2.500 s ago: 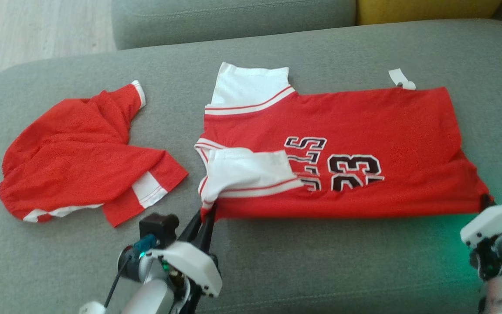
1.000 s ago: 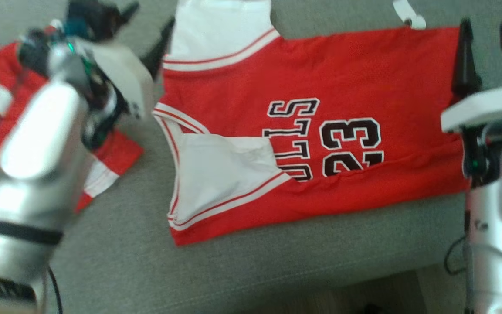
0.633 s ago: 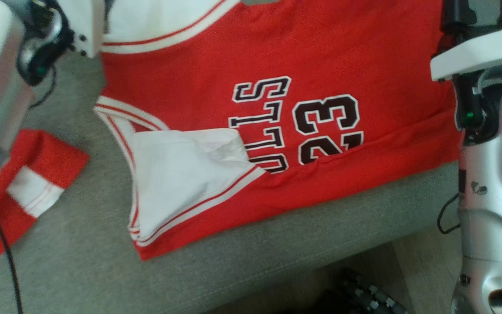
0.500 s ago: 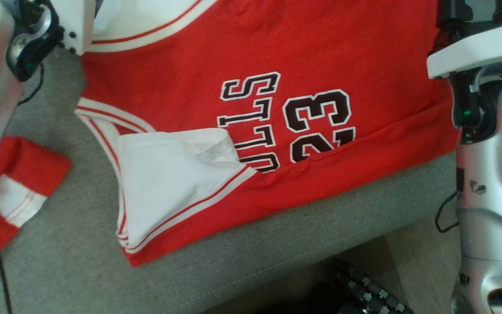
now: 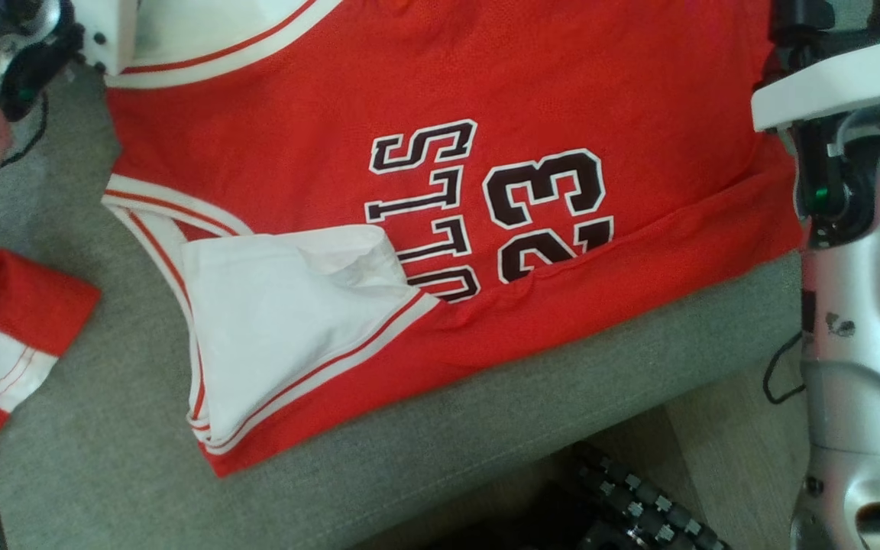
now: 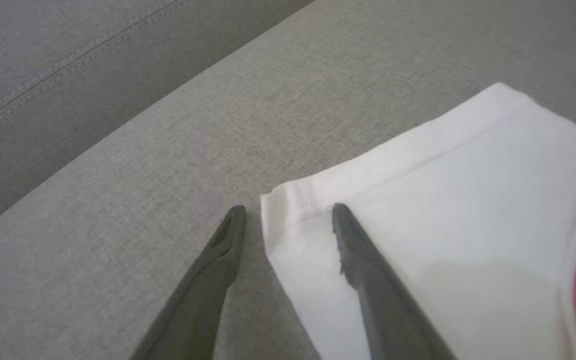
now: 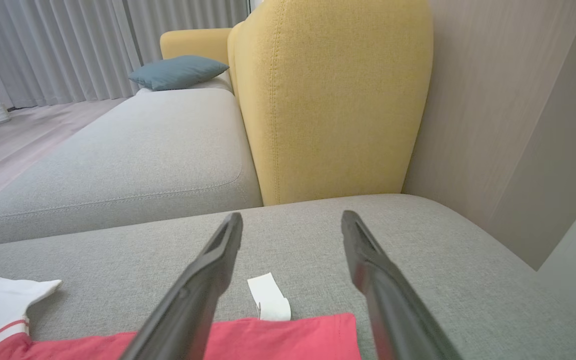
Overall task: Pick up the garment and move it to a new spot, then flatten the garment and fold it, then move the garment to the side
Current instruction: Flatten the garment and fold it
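The garment's broad red front is spread flat on the cushion. My right gripper needs to grab the garment by its red hem corner [image 7: 346,325] next.
The garment [image 5: 577,84], a red jersey with a black "23" and white sleeves, lies spread on the grey sofa cushion [image 5: 104,473]. One white sleeve [image 5: 279,328] is folded over its near side. In the left wrist view my left gripper [image 6: 288,209] is open astride the corner of the far white sleeve [image 6: 468,200], one finger over the cloth and one over the cushion. My right gripper [image 7: 292,216] is open above the jersey's far red corner [image 7: 278,337], where a white tag [image 7: 268,300] sticks out. Both wrists sit at the head view's upper corners.
A second red and white garment [image 5: 4,313] lies crumpled at the left. The cushion's front edge and the wooden floor [image 5: 723,443] show at the lower right. Behind the cushion stand a yellow backrest [image 7: 328,100] and another grey seat [image 7: 133,150] with a teal pillow [image 7: 178,70].
Both arms have gone from the jersey's near edge to its far edge. The head camera has tipped down and forward, so the whole picture has shifted. The jersey lies as before.
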Controlling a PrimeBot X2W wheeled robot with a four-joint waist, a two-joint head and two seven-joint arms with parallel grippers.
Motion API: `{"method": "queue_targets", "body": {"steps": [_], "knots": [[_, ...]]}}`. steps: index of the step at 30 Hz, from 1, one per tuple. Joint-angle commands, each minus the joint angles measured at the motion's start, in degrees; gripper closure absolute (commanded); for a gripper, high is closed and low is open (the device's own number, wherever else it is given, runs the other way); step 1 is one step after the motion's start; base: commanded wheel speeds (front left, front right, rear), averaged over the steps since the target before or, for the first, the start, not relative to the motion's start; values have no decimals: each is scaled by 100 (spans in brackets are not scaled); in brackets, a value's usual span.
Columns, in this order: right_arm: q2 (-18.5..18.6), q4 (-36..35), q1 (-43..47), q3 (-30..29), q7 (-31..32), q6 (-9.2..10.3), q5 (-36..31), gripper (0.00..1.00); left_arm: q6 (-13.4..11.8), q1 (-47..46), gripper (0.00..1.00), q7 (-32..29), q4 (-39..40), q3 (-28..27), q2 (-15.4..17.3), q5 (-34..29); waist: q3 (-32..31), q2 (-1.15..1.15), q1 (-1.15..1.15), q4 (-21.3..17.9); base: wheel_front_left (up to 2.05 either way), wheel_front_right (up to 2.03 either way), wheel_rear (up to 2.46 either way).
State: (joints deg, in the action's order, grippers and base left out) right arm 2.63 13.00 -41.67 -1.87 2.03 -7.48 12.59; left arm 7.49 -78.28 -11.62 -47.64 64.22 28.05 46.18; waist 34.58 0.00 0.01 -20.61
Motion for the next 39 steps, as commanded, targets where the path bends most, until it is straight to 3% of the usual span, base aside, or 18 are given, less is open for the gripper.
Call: {"method": "queue_targets", "body": {"steps": [1,5,13,20,30,39], "knots": [[25,-170,-44,28,1,-1,-7,0,0,-219,100,-122,213,54,99,225,4,0,-1,40,0,0,0],[25,-44,-130,-221,52,-1,-149,0,0,-284,100,17,491,278,78,664,-34,0,-1,237,0,0,0],[63,417,-368,-601,259,-1,-830,0,0,-295,100,1201,621,362,-151,906,-435,0,-1,928,0,0,0],[604,1311,-542,-830,562,-1,-1086,0,0,-20,100,1823,921,512,-361,871,-733,0,-1,1548,0,0,0],[1126,2443,-614,-1153,692,-1,-1397,0,-245,607,100,2091,1714,657,-453,745,-821,0,-1,1931,0,0,0],[1336,3246,-912,-1660,1129,-1,-2019,0,-523,813,100,1965,2456,730,-352,610,-688,0,-1,2057,0,0,0]]}}
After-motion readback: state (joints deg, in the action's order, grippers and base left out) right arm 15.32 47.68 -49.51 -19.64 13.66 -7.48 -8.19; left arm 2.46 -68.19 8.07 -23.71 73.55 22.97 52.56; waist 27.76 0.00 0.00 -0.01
